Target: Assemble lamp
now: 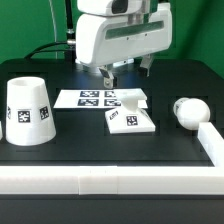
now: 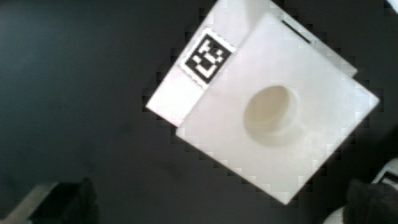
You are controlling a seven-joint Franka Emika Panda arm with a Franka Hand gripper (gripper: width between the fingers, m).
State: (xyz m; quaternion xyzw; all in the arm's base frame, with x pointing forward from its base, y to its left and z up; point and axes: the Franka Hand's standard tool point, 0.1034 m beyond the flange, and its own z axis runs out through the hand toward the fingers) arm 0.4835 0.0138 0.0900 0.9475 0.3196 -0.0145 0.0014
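Note:
The lamp base's round socket (image 1: 128,94) (image 2: 270,112) needs to stay free for the bulb. My gripper will next grab the base by its opposite side edges.
The flat square lamp base (image 1: 132,117) lies on the black table at the centre, with a tag on its side. In the wrist view the base (image 2: 302,140) shows its tag and a round socket. The tapered shade (image 1: 27,111) stands at the exterior view's left. The rounded bulb (image 1: 189,110) lies at the exterior view's right. My gripper (image 1: 127,72) hangs above the table just behind the base, open and empty. In the wrist view the gripper (image 2: 217,205) has its dark fingers (image 2: 59,203) wide apart with only black table and a corner of the base between them.
The marker board (image 1: 92,98) lies flat just behind and to the left of the base. A white rail (image 1: 100,181) runs along the front edge and up the right side (image 1: 212,140) next to the bulb. A green backdrop stands behind.

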